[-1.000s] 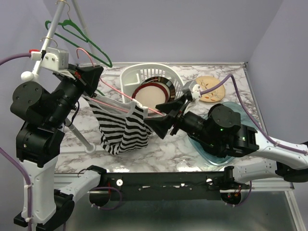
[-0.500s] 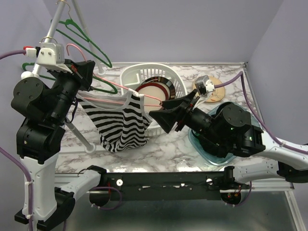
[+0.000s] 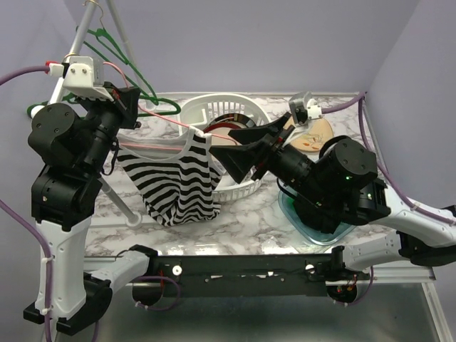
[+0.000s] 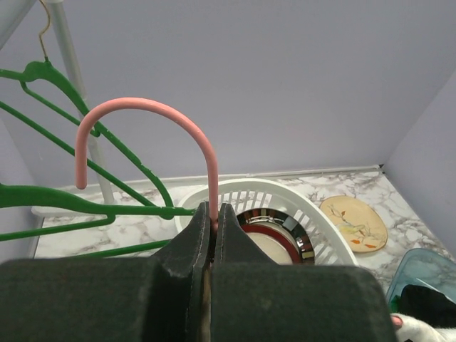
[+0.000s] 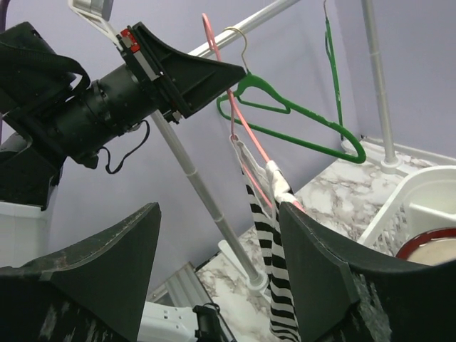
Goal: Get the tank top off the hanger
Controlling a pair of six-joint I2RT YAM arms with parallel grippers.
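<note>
I will slide the tank top off the hanger, so next I will pick it up with my right gripper by its shoulder strap near the hanger's loose end.
A black-and-white striped tank top hangs on a pink hanger, above the table. My left gripper is shut on the hanger's neck just under its hook, with the jaws pressed on the pink wire. My right gripper is open and empty, right beside the top's right shoulder strap. In the right wrist view the top and hanger show between my spread fingers, close to the right one.
A white basket holding plates stands behind the top. A tan plate and a teal glass dish lie under the right arm. Green hangers hang on the rack, whose pole stands at the left.
My left gripper has shifted the hanger a little, so the top hangs more spread out. My right gripper has risen and moved back toward the top's right shoulder.
</note>
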